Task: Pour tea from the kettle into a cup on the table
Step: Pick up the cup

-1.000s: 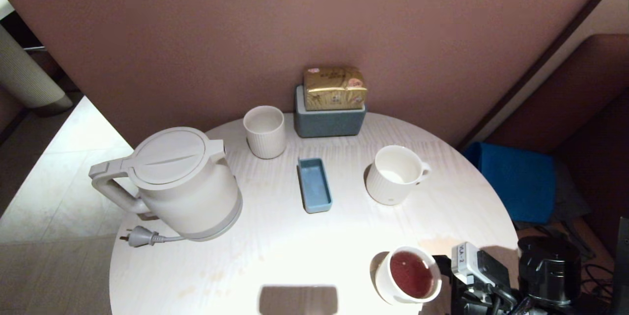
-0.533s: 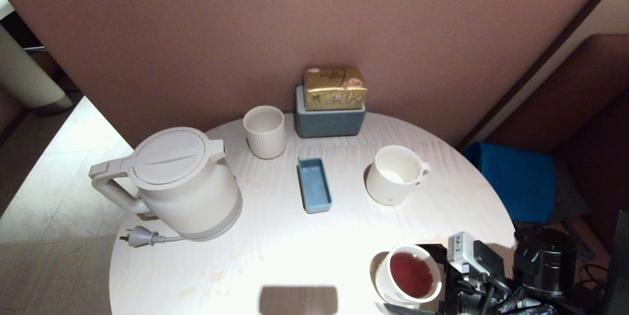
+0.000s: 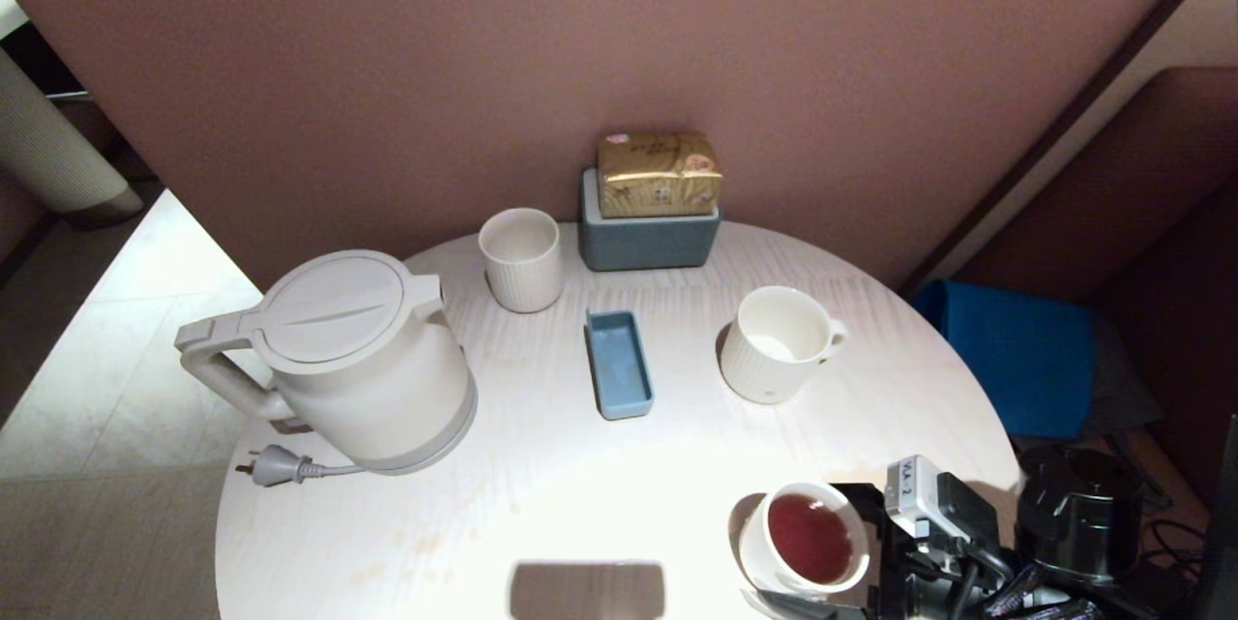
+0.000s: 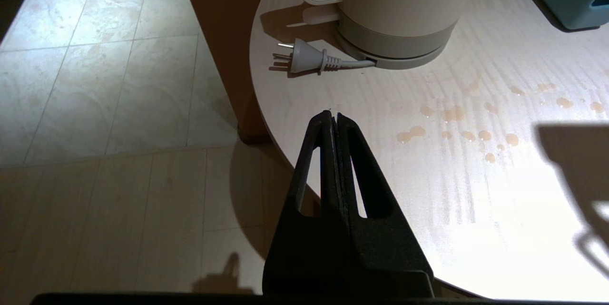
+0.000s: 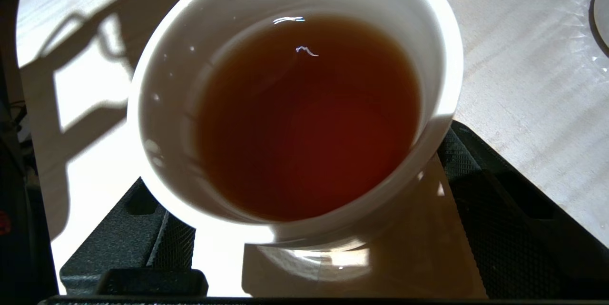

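The right gripper's fingers reach down on both sides of the white cup, below its rim (image 5: 454, 76), so it is time to close on the cup.
The small smooth white cup (image 3: 757, 554) stands near the front right edge of the round white table (image 3: 580, 485). It holds reddish-brown tea (image 3: 809, 540), which also fills the right wrist view (image 5: 304, 114). My right gripper (image 3: 832, 552) is open and low at the table edge. One black finger (image 5: 476, 167) is on one side of the cup (image 5: 162, 105) and the other finger is on the opposite side. The off-white kettle (image 3: 358, 359) stands upright at the left, lid shut, apart from both grippers. My left gripper (image 4: 333, 115) hangs shut and empty over the table's front left edge, below the kettle (image 4: 395, 5).
A ribbed white cup (image 3: 522, 257) and a grey-blue box (image 3: 648, 238) with a gold packet (image 3: 658, 173) stand at the back. A blue tray (image 3: 619, 364) lies mid-table and a handled mug (image 3: 774, 344) stands to its right. The kettle's plug (image 3: 276, 467) lies loose. Tea drops (image 4: 452, 124) dot the tabletop.
My right gripper has barely moved, and its fingers lie on either side of the cup. The cup, the kettle and the left arm have stayed put.
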### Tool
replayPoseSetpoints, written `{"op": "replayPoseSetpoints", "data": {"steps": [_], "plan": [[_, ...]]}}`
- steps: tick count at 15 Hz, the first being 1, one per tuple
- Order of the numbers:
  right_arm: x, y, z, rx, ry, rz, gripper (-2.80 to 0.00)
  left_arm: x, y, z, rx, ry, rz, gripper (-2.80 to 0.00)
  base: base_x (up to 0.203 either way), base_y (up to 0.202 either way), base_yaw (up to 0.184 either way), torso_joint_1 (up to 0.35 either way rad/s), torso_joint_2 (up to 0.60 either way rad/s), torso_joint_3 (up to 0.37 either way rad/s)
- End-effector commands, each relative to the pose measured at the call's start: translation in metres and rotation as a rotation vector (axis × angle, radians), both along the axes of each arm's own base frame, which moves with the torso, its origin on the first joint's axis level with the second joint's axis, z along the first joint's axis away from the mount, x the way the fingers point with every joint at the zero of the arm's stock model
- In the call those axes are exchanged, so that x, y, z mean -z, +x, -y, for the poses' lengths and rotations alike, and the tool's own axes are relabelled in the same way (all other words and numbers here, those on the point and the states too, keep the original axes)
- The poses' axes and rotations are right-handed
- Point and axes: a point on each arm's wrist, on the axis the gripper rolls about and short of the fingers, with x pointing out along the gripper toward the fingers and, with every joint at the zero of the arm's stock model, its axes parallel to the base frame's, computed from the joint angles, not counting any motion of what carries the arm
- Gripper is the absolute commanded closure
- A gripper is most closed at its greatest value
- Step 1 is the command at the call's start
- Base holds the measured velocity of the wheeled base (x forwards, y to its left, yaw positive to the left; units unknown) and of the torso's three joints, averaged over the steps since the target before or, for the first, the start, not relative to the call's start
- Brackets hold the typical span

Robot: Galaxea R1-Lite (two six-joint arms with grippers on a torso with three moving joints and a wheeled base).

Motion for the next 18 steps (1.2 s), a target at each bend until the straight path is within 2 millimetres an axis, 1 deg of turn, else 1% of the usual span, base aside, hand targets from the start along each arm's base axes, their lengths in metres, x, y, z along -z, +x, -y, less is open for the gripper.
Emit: {"op": "replayPoseSetpoints", "data": {"steps": [1, 13, 14, 18], "plan": [[-0.0046, 0.0011, -0.0006, -0.005, 0.017, 0.044, -2.8, -0.0001, 0.0, 0.0, 0.0, 0.0, 0.001, 0.0, 0.0, 0.0, 0.0, 0.0, 0.0, 0.0], [-0.0055, 0.002, -0.0009, 0.003, 0.03, 0.03, -2.8, -0.0001, 0.0, 0.0, 0.001, 0.0, 0.001, 0.0, 0.0, 0.0, 0.0, 0.0, 0.0, 0.0], [-0.0053, 0.0024, -0.001, 0.004, 0.03, 0.03, 0.0, -0.0001, 0.0, 0.0, 0.0, 0.0, 0.001, 0.0, 0.0, 0.0, 0.0, 0.0, 0.0, 0.0], [-0.0041, 0.0037, -0.0016, 0.003, 0.029, 0.028, 0.0, -0.0001, 0.0, 0.0, 0.0, 0.0, 0.001, 0.0, 0.0, 0.0, 0.0, 0.0, 0.0, 0.0]]}}
